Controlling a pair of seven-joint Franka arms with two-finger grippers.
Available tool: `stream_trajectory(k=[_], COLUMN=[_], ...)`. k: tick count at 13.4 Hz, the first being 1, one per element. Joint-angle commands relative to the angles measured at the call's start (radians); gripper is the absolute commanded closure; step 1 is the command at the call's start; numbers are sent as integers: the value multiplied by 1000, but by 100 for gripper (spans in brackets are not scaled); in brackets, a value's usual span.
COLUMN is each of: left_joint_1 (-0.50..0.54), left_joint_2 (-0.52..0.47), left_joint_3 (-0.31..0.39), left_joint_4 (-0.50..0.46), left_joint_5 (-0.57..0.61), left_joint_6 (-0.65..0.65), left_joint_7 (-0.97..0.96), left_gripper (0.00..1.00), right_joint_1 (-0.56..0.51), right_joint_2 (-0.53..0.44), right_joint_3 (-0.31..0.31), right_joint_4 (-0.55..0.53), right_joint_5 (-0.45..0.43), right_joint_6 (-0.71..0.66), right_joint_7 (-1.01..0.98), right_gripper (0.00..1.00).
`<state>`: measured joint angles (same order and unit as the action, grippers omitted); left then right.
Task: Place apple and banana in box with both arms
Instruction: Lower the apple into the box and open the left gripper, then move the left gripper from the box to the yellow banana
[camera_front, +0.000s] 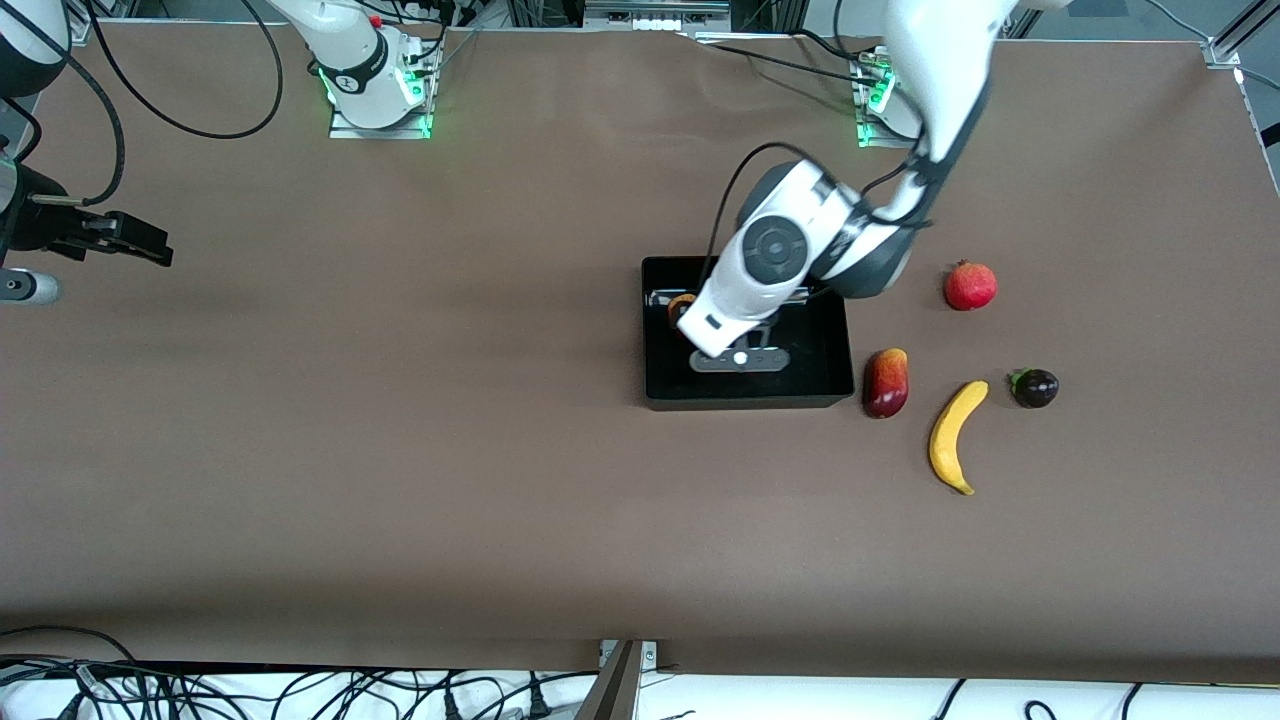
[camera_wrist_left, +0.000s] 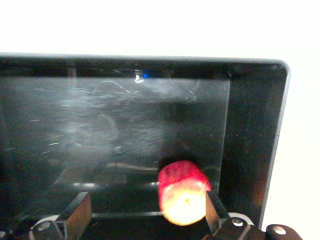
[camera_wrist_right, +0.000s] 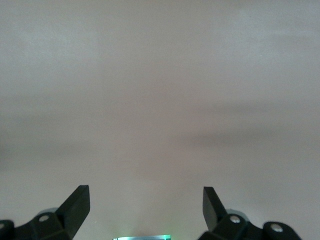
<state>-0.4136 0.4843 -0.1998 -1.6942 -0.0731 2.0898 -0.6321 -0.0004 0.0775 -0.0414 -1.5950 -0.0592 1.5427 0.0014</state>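
Observation:
My left gripper picks up the banana by its body (camera_front: 945, 432) next, so that it goes in the black box (camera_front: 745, 401) with the apple.
The black box (camera_front: 745, 401) stands mid-table. My left gripper (camera_wrist_left: 145, 210) is above it, open wide, mostly hidden under its own wrist in the front view. The red apple (camera_wrist_left: 183, 191) lies on the box floor (camera_wrist_left: 100, 130) well below the fingers, touching neither. A sliver of the apple (camera_front: 681, 304) shows in the front view. The yellow banana (camera_front: 955, 435) lies on the table toward the left arm's end, nearer the front camera than the box. My right gripper (camera_front: 148, 244) waits open and empty over bare table at the right arm's end.
A red-yellow mango-like fruit (camera_front: 886, 382) lies right beside the box wall. A red pomegranate (camera_front: 970, 286) and a dark purple fruit (camera_front: 1035, 387) lie near the banana. Cables hang along the table's front edge.

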Motion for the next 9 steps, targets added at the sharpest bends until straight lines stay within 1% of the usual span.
stream_trajectory(k=[1, 3, 5, 6, 8, 9], left_joint_1=[94, 189, 260, 286, 309, 337], left_joint_2=[-122, -179, -185, -184, -174, -164], left_joint_3=[-13, -13, -1, 8, 36, 39], left_joint_4=[-70, -140, -180, -189, -188, -190], left_joint_5=[19, 19, 27, 47, 145, 176], left_joint_6=[-59, -59, -50, -42, -36, -5], left_joint_7=[139, 364, 510, 552, 632, 673], left_gripper=[0, 0, 0, 0, 0, 0], right_joint_1=[2, 2, 2, 3, 2, 2], right_joint_2=[-15, -15, -16, -18, -18, -18], right_joint_3=[0, 1, 3, 3, 3, 3], right_joint_4=[-13, -13, -13, -13, -13, -13], right_joint_5=[-7, -7, -7, -7, -7, -7], right_joint_6=[-7, -6, -7, -9, -19, -19], right_joint_7=[14, 14, 12, 14, 14, 14], right_gripper=[0, 0, 0, 0, 0, 0])
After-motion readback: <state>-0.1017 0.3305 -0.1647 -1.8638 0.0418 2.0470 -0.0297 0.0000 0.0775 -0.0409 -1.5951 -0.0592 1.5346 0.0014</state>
